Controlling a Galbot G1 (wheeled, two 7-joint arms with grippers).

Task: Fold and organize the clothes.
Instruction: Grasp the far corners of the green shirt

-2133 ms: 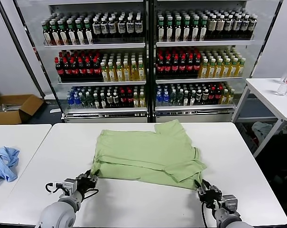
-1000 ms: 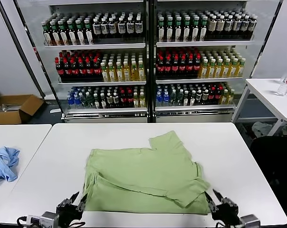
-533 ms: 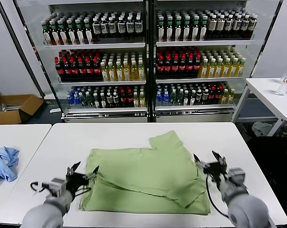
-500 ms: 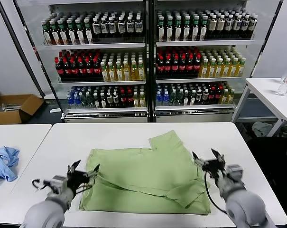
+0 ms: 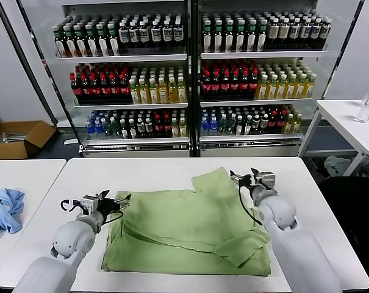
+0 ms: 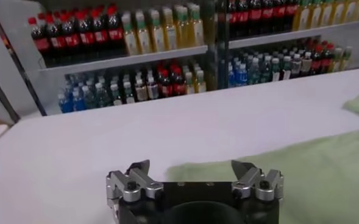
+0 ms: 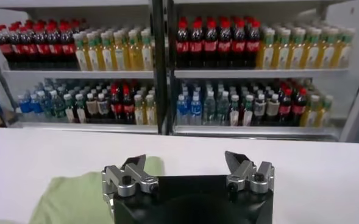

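My right gripper grabs the loose sleeve flap of the green shirt (image 5: 190,223) next, to fold the shirt neatly.
The light green polo shirt (image 5: 190,223) lies partly folded on the white table (image 5: 294,177), with one sleeve flap toward the far side and a fold at the near right. Its logo and buttons are hidden. My left gripper (image 5: 120,199) is open and empty, low over the table at the shirt's left edge. My right gripper (image 5: 242,178) is open and empty just beyond the shirt's far right edge. The left wrist view shows the open gripper (image 6: 191,167) facing the shirt (image 6: 313,170). The right wrist view shows the open gripper (image 7: 185,159) with the shirt (image 7: 75,195) off to one side.
A smaller light blue cloth (image 5: 4,209) lies on the neighbouring table at the left. A glass-door cooler full of bottles (image 5: 190,73) stands behind the table. A side table with a clear bottle (image 5: 368,101) is at the right, and a cardboard box (image 5: 16,137) is on the floor at the left.
The shirt was drawn toward the table's near edge. Both grippers then opened, left its near corners and moved away from me along its sides to the far part.
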